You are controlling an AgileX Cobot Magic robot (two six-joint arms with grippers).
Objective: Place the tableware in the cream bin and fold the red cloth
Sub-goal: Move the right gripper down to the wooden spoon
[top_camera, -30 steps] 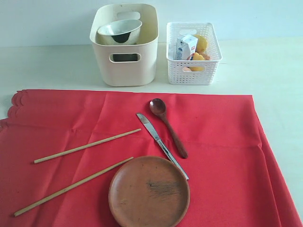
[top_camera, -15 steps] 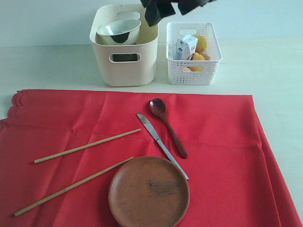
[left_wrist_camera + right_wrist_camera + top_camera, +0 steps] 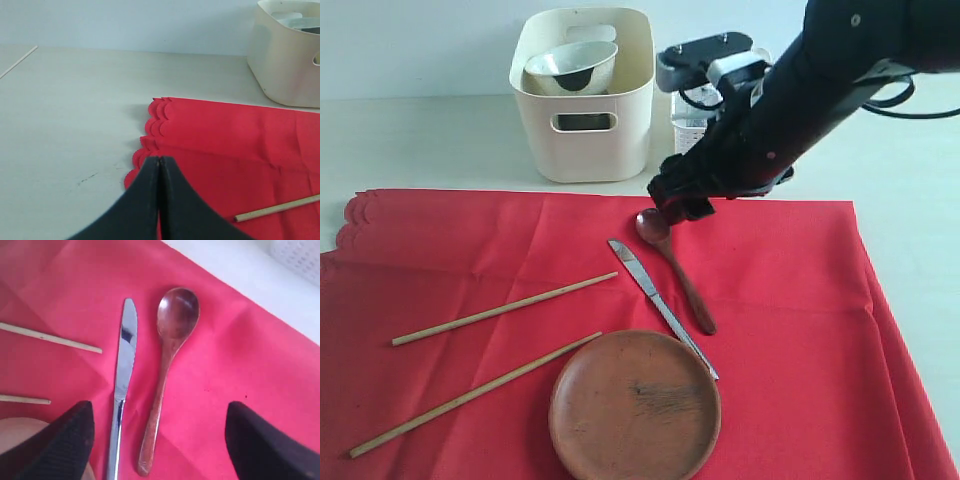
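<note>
Next, my right gripper grips the straight sides of its slim handle (image 3: 690,287), since the spoon's bowl end (image 3: 653,226) is round and sloping.
The red cloth (image 3: 800,330) lies spread flat, its scalloped edge (image 3: 155,120) on the left. On it rest a dark wooden spoon (image 3: 677,272), a metal knife (image 3: 660,305), a brown plate (image 3: 635,405) and two chopsticks (image 3: 505,309) (image 3: 475,394). A pale bowl (image 3: 572,65) sits tilted in the cream bin (image 3: 585,95) behind the cloth. My right gripper (image 3: 672,205) hovers open over the spoon's bowl end; in its wrist view the spoon (image 3: 170,360) and knife (image 3: 122,370) lie between the spread fingers (image 3: 160,412). My left gripper (image 3: 159,161) is shut and empty near the scalloped edge.
The white lattice basket (image 3: 688,130) stands right of the bin, mostly hidden behind my right arm. Bare pale table surrounds the cloth on the left and at the back (image 3: 420,140). The cloth runs out of view towards the front right.
My right arm came in from the top and dropped down over the spoon's bowl end, now covering the lattice basket. Nothing on the cloth has moved.
</note>
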